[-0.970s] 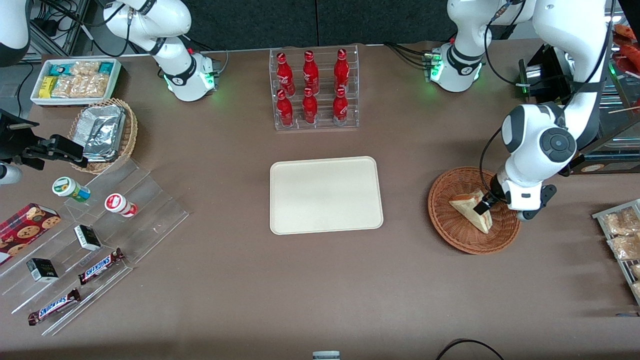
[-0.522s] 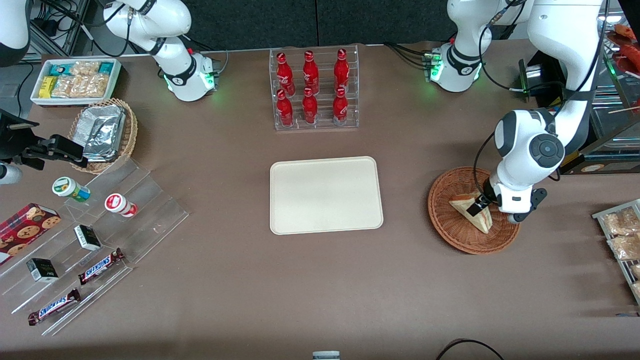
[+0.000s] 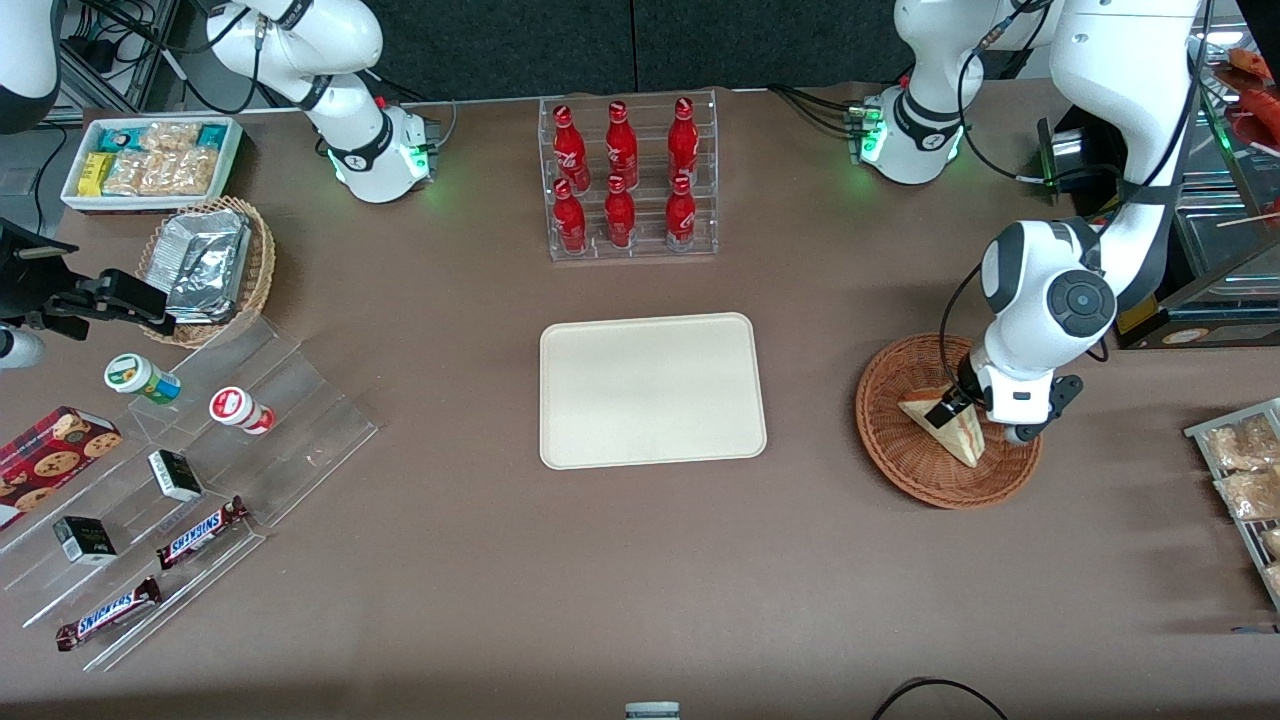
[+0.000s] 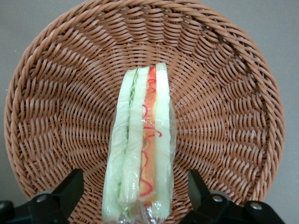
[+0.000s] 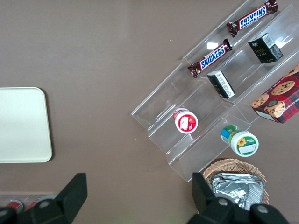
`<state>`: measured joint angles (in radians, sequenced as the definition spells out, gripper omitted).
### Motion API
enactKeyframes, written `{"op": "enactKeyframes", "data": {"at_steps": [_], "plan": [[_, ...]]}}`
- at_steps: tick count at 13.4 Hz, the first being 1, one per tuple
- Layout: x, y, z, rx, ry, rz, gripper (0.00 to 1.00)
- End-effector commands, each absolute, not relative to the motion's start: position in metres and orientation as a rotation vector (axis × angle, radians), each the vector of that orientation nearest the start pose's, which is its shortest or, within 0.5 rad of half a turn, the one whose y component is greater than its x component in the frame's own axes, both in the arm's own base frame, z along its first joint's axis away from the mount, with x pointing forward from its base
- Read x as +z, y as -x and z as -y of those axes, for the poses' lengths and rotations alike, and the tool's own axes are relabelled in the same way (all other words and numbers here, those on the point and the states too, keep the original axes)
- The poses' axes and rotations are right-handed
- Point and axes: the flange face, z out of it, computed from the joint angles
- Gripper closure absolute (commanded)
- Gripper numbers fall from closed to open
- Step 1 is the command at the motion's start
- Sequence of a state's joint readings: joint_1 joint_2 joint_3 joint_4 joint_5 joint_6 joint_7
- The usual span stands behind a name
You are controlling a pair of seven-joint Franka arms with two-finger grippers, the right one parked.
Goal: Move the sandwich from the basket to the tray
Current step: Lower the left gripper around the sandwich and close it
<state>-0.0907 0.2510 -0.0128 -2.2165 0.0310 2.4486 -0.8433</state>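
Observation:
My left gripper grabs the sandwich by its two flat bread sides next, since they face each other while the sandwich's cut edge (image 4: 140, 149) slopes.
The sandwich (image 3: 962, 441) is a plastic-wrapped wedge of white bread with green and red-pink layers, standing on edge in the round reddish-brown wicker basket (image 3: 893, 468). In the left wrist view the sandwich (image 4: 140, 140) runs up and down the picture, from the middle of the basket (image 4: 224, 93) to between the fingers. My left gripper (image 3: 950, 407) is above the basket over the sandwich's upper end. It is open (image 4: 135, 186), with one black finger (image 4: 72, 184) on each side of the sandwich and a gap between each and the wrap. The cream tray (image 3: 650, 390) lies bare at mid-table.
A clear rack of red bottles (image 3: 625, 180) stands farther from the camera than the tray. A clear stepped display (image 3: 190, 470) with snack bars, a tan basket of foil packets (image 3: 205, 265) and a white snack box (image 3: 150, 160) are toward the parked arm's end. A rack of packets (image 3: 1245, 480) lies beside the basket.
My left gripper has shifted a little across the basket toward the tray, coming above the sandwich's upper end. The sandwich and basket have not moved.

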Motion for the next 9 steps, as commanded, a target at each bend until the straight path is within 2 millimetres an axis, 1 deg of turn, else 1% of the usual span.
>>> {"op": "enactKeyframes", "data": {"at_steps": [1, 2, 6, 7, 8, 9], "plan": [[0.258, -0.543, 0.064, 0.0, 2.908, 1.138, 1.0], [0.254, -0.542, 0.065, 0.007, 2.908, 1.135, 1.0], [0.256, -0.543, 0.072, 0.006, 2.92, 1.109, 1.0], [0.259, -0.543, 0.072, 0.001, 2.923, 1.096, 1.0], [0.265, -0.546, 0.073, -0.01, 2.928, 1.089, 1.0], [0.277, -0.549, 0.073, -0.006, 2.933, 1.062, 1.0]]}}
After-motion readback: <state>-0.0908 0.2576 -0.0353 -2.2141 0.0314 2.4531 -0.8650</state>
